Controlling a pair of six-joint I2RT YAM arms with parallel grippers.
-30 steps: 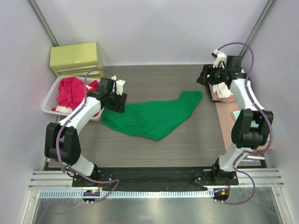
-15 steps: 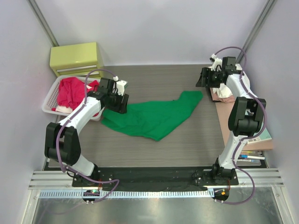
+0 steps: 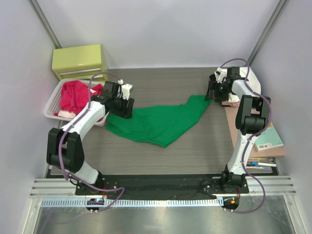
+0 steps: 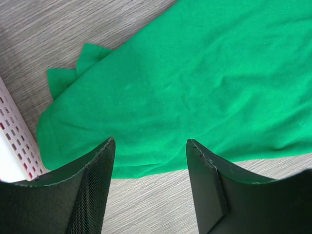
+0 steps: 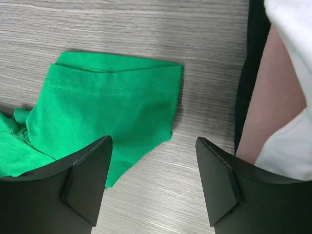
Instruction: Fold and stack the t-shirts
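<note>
The t-shirt's body needs to stay free for stretching flat, so the right gripper should grab the green t-shirt's sleeve [image 3: 205, 100] next.
A bright green t-shirt [image 3: 161, 122] lies crumpled across the middle of the table. My left gripper [image 3: 122, 108] hovers over its left end, open. In the left wrist view the left gripper [image 4: 150, 146] has the green t-shirt's [image 4: 195, 73] hem between its spread fingers, nothing gripped. My right gripper [image 3: 213, 91] hangs open over the shirt's far right corner. In the right wrist view the right gripper [image 5: 153, 144] is over the green sleeve's edge, its corner between the open fingers. Folded pale pink [image 5: 273, 107], white [image 5: 292, 19] and black [image 5: 251, 73] t-shirts are stacked at the right. Red t-shirts [image 3: 73, 95] fill the basket.
The white slatted basket [image 3: 48, 109] stands at the left edge, close to my left gripper. A yellow-green drawer box [image 3: 80, 61] sits behind it. On the right a brown board [image 3: 239, 131] carries the folded stack [image 3: 234, 100], a teal book [image 3: 268, 139] and pens [image 3: 258, 163].
My right arm has lowered and moved toward the front, to the green shirt's right corner, its jaws widening slightly. The left arm and the shirt have not moved.
</note>
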